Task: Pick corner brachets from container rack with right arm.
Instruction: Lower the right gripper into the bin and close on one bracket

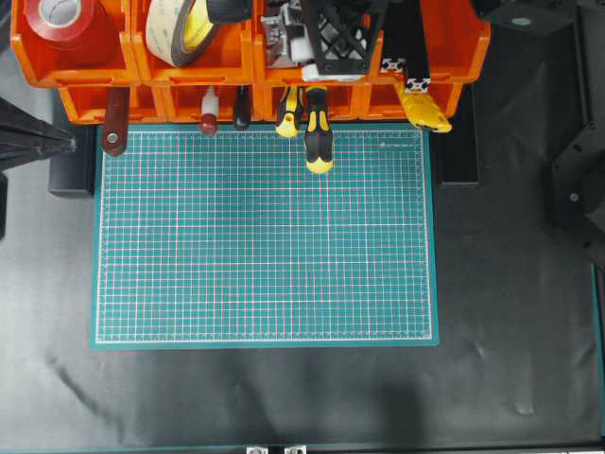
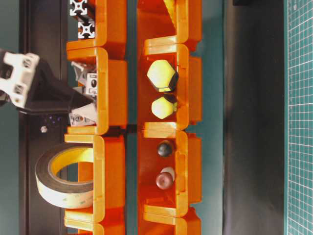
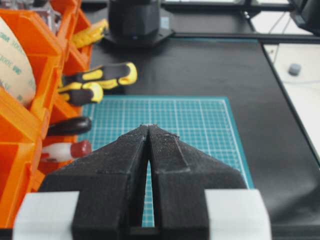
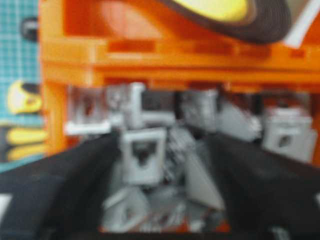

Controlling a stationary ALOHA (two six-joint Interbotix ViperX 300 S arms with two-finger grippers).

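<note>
Next, my right gripper grabs the silver corner bracket by its square holed plate (image 4: 143,155) and picks the bracket from the container rack (image 4: 75,60).
The orange container rack (image 1: 236,71) runs along the far edge. Its third upper bin holds a pile of silver-grey corner brackets (image 1: 279,38). My right gripper (image 1: 336,43) reaches down into that bin. In the right wrist view its jaws stand open, one black finger (image 4: 75,180) on each side of the blurred pile, with a square holed bracket (image 4: 142,155) between them. The table-level view shows the gripper tip (image 2: 80,100) among the brackets (image 2: 88,81). My left gripper (image 3: 150,129) is shut and empty left of the green mat (image 3: 200,120), over the black table, at the far left of the overhead view (image 1: 57,142).
A big tape roll (image 1: 184,28) and a red tape roll (image 1: 61,19) fill the bins left of the brackets. Black slotted bars (image 1: 406,61) sit in the right bin. Screwdriver handles (image 1: 317,132) and a yellow knife (image 1: 425,109) stick out of the lower tier over the mat (image 1: 265,236).
</note>
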